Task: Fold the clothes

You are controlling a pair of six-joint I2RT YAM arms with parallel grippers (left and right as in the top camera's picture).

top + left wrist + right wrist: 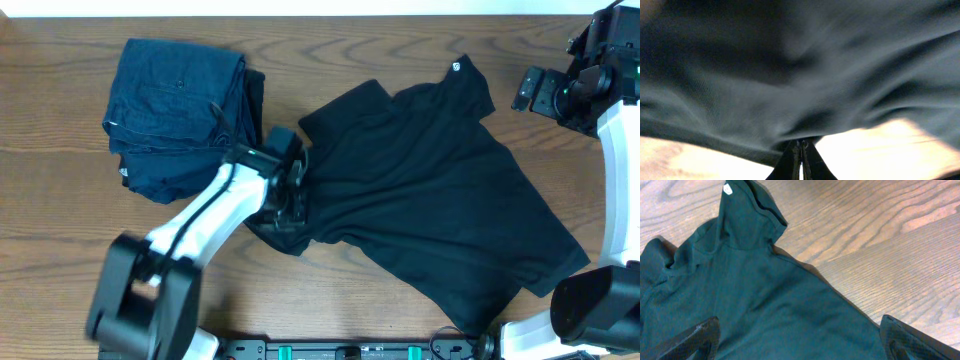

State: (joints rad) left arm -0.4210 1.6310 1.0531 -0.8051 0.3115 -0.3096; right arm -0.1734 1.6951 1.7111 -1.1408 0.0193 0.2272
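The black T-shirt needs to be spread flat for folding, so my right gripper next needs to take hold of its outer edge (541,203) (826,284), opposite my left gripper.
The black T-shirt (430,190) lies spread and rumpled on the wooden table, with a small white tag (455,68) at its far edge. My left gripper (290,195) sits at the shirt's left edge. In the left wrist view its fingers (801,147) are shut and empty over the black fabric (790,75), and the picture is blurred. My right gripper (535,90) is at the far right, beside the tag corner. In the right wrist view its fingers (799,322) are wide open and empty above the shirt (765,295), with the tag (728,189) at the top.
A folded dark blue denim stack (180,115) lies at the back left, close to my left arm. Bare wood table (60,200) shows at the front left and at the right in the right wrist view (880,240).
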